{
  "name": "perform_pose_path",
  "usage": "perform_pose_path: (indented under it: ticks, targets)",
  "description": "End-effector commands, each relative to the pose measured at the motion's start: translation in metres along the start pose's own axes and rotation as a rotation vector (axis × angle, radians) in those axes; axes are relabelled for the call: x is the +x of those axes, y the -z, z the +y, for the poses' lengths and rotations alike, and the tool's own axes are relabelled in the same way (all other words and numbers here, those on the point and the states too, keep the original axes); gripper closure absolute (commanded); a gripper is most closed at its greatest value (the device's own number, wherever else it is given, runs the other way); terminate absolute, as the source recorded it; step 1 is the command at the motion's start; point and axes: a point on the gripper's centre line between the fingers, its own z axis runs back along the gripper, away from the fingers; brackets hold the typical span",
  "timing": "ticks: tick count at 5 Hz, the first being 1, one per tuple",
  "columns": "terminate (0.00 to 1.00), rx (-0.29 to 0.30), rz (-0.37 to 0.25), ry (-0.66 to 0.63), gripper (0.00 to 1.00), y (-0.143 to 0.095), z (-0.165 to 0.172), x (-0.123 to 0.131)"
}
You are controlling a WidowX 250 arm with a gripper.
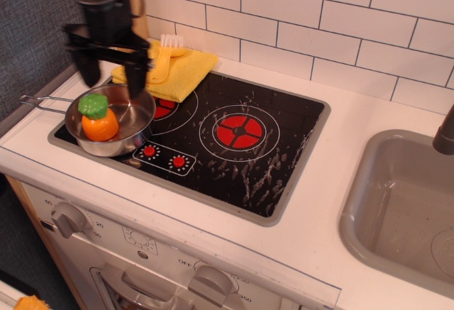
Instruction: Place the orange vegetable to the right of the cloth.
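My gripper is to set the orange vegetable beside the yellow cloth (186, 73), so it should take the vegetable by its green leafy top (93, 104) next.
The orange vegetable (99, 123), round with a green leafy top, sits inside the steel pan (135, 122) at the front left of the stove. The yellow cloth (186, 73) lies at the back left of the stove, partly behind my arm. My gripper (112, 81) is blurred with motion, open and empty, its two black fingers pointing down just above and behind the pan, a little above the vegetable.
A yellow-handled brush with white bristles (164, 53) lies on the cloth. The black hob (241, 134) has two red burners. A grey sink (401, 207) is at the right. A white tiled wall (319, 19) stands behind.
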Motion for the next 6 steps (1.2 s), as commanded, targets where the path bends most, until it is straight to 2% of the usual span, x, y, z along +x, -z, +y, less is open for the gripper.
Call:
perform_pose_path:
  ticks: [1, 3, 4, 5, 6]
  targets:
    - [0.00, 0.032, -0.035, 0.023, 0.00, -0.009, 0.013, -0.017]
    - [0.00, 0.041, 0.057, 0.063, 0.00, 0.023, 0.011, -0.027]
    - [0.00, 0.032, 0.043, 0.071, 1.00, 0.020, 0.012, -0.027]
    - [0.00, 0.021, 0.006, 0.079, 1.00, 0.008, 0.010, -0.025]
    - [0.00, -0.019, -0.056, 0.088, 1.00, -0.017, 0.004, -0.021]
